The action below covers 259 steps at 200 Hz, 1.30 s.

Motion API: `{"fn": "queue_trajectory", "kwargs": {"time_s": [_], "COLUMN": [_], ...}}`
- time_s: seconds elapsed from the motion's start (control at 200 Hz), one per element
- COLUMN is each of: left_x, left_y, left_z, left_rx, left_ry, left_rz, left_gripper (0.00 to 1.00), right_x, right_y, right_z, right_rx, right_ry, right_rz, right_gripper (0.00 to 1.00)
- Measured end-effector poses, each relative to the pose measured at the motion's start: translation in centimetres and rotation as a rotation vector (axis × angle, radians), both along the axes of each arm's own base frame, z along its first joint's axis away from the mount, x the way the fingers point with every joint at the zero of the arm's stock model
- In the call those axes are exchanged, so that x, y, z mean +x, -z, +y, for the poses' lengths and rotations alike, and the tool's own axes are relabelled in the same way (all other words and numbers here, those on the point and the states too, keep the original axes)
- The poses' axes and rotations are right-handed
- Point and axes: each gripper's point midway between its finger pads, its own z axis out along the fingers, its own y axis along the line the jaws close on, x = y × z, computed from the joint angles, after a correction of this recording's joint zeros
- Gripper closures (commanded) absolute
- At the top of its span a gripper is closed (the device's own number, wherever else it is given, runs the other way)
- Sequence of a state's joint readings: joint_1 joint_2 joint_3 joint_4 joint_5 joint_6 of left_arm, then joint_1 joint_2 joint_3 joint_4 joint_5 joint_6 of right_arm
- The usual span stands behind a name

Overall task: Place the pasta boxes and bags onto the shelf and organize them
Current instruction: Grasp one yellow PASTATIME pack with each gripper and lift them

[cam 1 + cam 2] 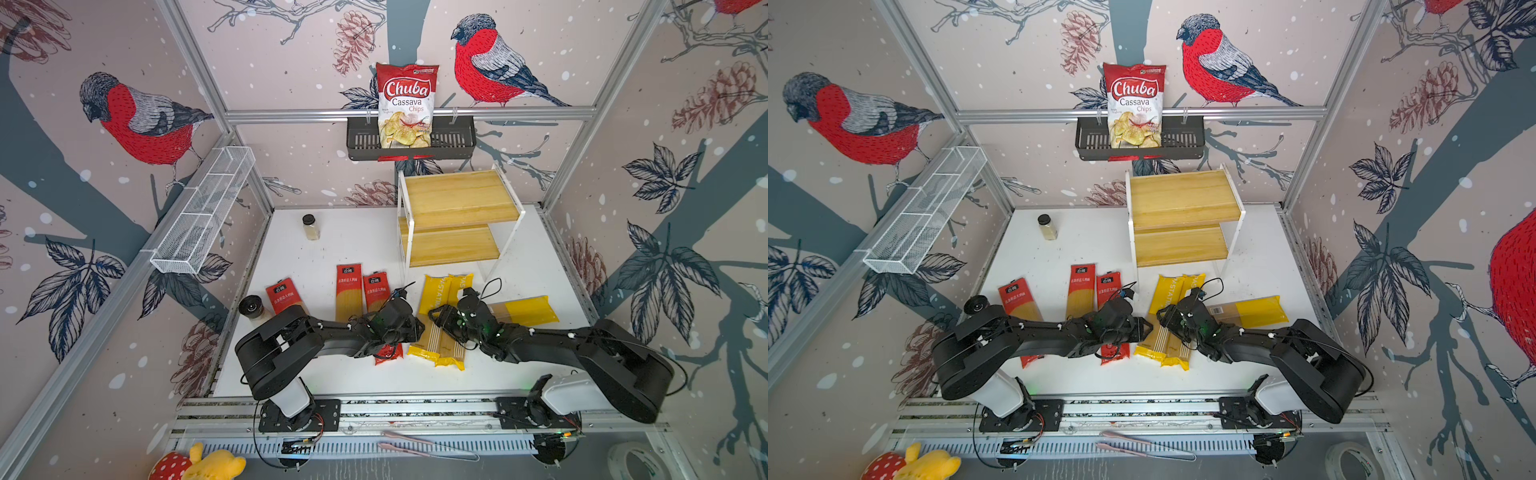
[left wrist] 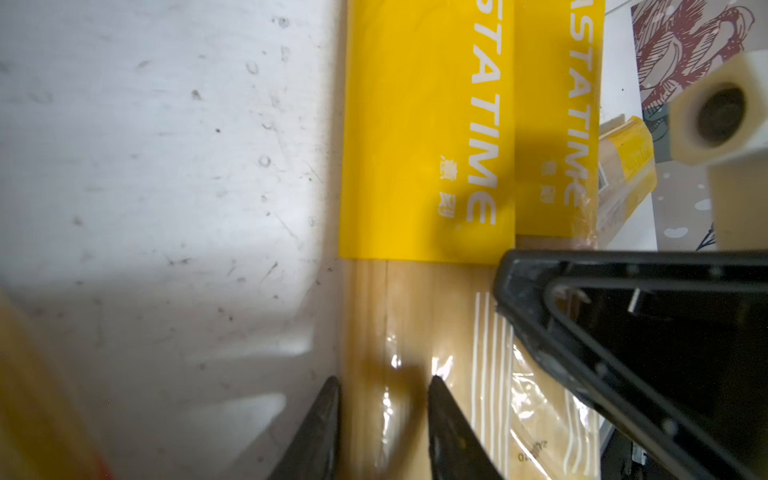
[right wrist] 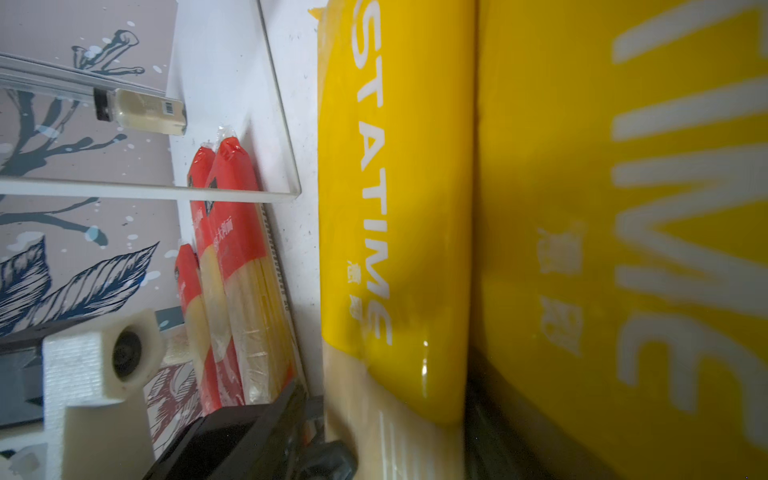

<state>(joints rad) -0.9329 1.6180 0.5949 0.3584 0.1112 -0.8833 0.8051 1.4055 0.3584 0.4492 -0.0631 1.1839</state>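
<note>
My right gripper closes on the left yellow pack's near edge (image 1: 430, 320) (image 3: 398, 425) next, since the pack's near edge is between both fingers.
Three red pasta packs (image 1: 348, 291) lie on the left of the white table. Two yellow PASTATIME packs lie side by side at the centre: the left one (image 1: 432, 291) (image 2: 415, 137) and its neighbour (image 1: 463, 282). A third yellow pack (image 1: 528, 311) lies crosswise to the right. My left gripper (image 1: 419, 328) (image 2: 384, 415) is shut on the clear middle edge of the left yellow pack. My right gripper (image 1: 434, 318) (image 3: 390, 440) faces it from the right, its jaws apart around the same pack. The wooden two-tier shelf (image 1: 461, 199) stands bare behind.
A spice jar (image 1: 310, 226) stands at the back left and a black-lidded jar (image 1: 252, 307) sits by the left red pack. A chips bag (image 1: 406, 104) rests in the black wall basket (image 1: 361, 141). A white wire basket (image 1: 203, 212) hangs on the left wall.
</note>
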Motion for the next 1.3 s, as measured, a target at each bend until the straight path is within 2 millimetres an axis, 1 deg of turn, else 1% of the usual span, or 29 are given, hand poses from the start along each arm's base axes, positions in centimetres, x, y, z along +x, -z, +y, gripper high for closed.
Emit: {"fn": "queue_trajectory", "kwargs": {"time_s": [0.17,0.315,0.5,0.57,0.62,0.68,0.831,0.931,1.016,1.106,1.161,1.231,1.296], "left_x": [-0.1,-0.2,-0.7,-0.8,-0.8,-0.6,-0.2,0.0,0.2,0.4,0.2,-0.1,0.2], "left_y": [0.0,-0.1,-0.7,-1.1,-1.6,-2.7,-6.5,-8.9,-10.6,-12.4,-13.4,-14.5,-15.4], "left_z": [-0.2,-0.4,-0.5,-0.4,-0.3,-0.2,0.2,0.7,1.5,2.4,2.8,3.1,3.4], "left_rx": [-0.022,-0.034,-0.046,-0.053,-0.063,-0.093,-0.169,-0.2,-0.22,-0.254,-0.274,-0.305,-0.323], "left_ry": [0.012,0.022,0.05,0.062,0.064,0.066,0.081,0.089,0.091,0.082,0.088,0.098,0.09], "left_rz": [0.004,0.007,0.015,0.014,0.015,0.005,-0.065,-0.118,-0.157,-0.206,-0.244,-0.289,-0.324], "left_gripper": [0.75,0.76,0.76,0.76,0.76,0.73,0.65,0.57,0.49,0.41,0.37,0.34,0.32], "right_x": [-0.3,-0.5,-1.1,-1.3,-1.5,-1.7,-2.4,-3.0,-3.4,-4.0,-4.2,-4.6,-4.9], "right_y": [-0.2,0.2,0.3,0.2,-0.1,-0.3,-0.9,-1.7,-2.5,-3.7,-4.7,-6.1,-7.7], "right_z": [0.4,0.1,-0.3,-0.5,-0.6,-0.8,-1.6,-2.1,-2.4,-2.6,-2.7,-2.8,-2.8], "right_rx": [0.057,0.059,0.063,0.068,0.071,0.073,0.074,0.082,0.094,0.116,0.136,0.161,0.184], "right_ry": [-0.039,-0.069,-0.093,-0.1,-0.108,-0.116,-0.139,-0.154,-0.167,-0.189,-0.2,-0.219,-0.237], "right_rz": [-0.026,-0.048,-0.077,-0.087,-0.099,-0.11,-0.139,-0.172,-0.205,-0.254,-0.294,-0.356,-0.42], "right_gripper": [0.53,0.7,0.84,0.91,0.93,0.95,0.98,1.0,1.0,1.0,1.0,1.0,1.0]}}
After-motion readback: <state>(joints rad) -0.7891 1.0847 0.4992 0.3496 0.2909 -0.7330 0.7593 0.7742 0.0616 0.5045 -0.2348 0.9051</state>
